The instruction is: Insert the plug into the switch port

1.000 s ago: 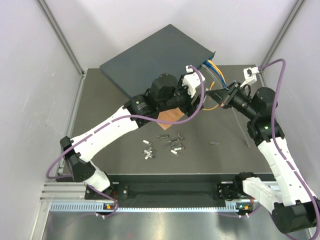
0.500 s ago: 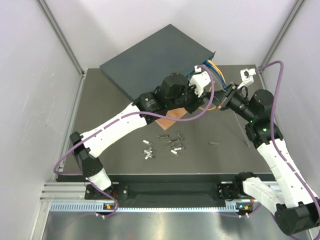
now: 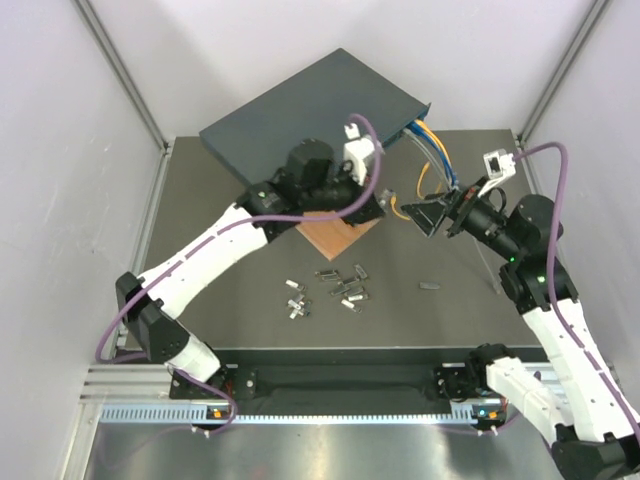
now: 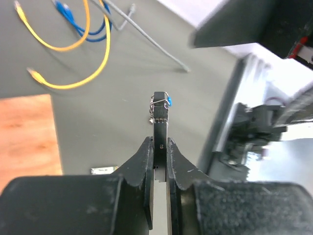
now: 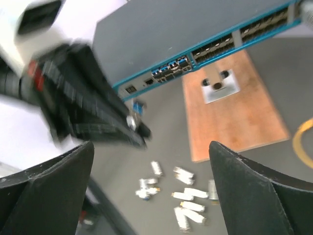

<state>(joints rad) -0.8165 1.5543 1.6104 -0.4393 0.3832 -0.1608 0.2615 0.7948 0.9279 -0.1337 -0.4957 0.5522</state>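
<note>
I need to insert the plug into the switch port, so next I need to grab it with my right gripper by its wire bail tip. This leaves the plug's opposite end free to go in.
The plug is a thin dark module with a wire bail at its tip. My left gripper is shut on it, the plug sticking out forward between the fingers. In the top view the left gripper hovers over the brown board's right edge, in front of the switch. The switch is a flat dark box with a teal port face. My right gripper stands open and empty just right of the left one. In the right wrist view the right gripper looks onto the blurred left gripper.
A brown board with a small white fitting lies before the switch. Several loose silver modules are scattered on the mat nearer me. Yellow and blue cables trail from the switch's right end. A small dark piece lies right.
The left gripper shut on the plug that the right gripper held. The right gripper then opened wide and moved slightly to the front, and the left arm pulled a little left with the plug.
</note>
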